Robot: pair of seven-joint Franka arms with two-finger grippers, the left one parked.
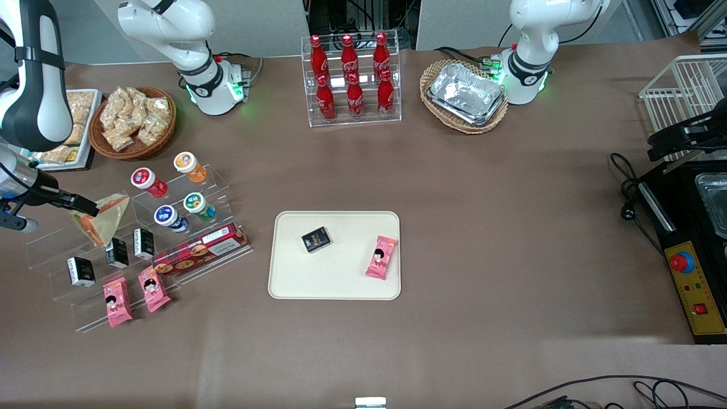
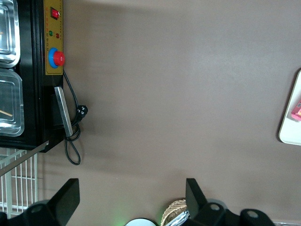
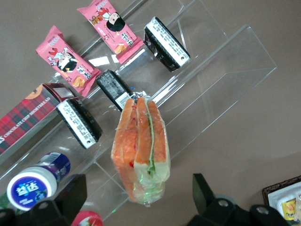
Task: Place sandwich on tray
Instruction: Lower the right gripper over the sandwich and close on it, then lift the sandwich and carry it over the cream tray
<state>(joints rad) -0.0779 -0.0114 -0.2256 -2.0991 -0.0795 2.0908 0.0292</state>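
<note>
I will next grab the wrapped sandwich across its flat triangular sides with my right gripper, to put the sandwich [image 1: 105,218] on the tray [image 1: 341,278].
The sandwich [image 1: 105,218] is a clear-wrapped wedge with orange and green filling. It rests tilted on the upper step of a clear acrylic shelf [image 1: 57,244] at the working arm's end of the table. My right gripper [image 1: 85,207] is at the sandwich, open, with one finger on each side of it and a gap on both sides. In the right wrist view the sandwich [image 3: 141,146] stands between my fingers [image 3: 70,195], the gripper [image 3: 138,190] at its wrapped end. The cream-white tray [image 1: 341,278] lies mid-table, and its edge shows in the left wrist view [image 2: 290,127].
A black packet [image 1: 316,239] and a pink snack packet [image 1: 381,257] lie on the tray. The shelf also holds small black boxes [image 3: 113,88], pink packets [image 3: 63,59], lidded cups [image 1: 170,218] and a red plaid box [image 1: 199,250]. A snack basket [image 1: 133,122] and a cola rack [image 1: 352,79] stand farther from the camera.
</note>
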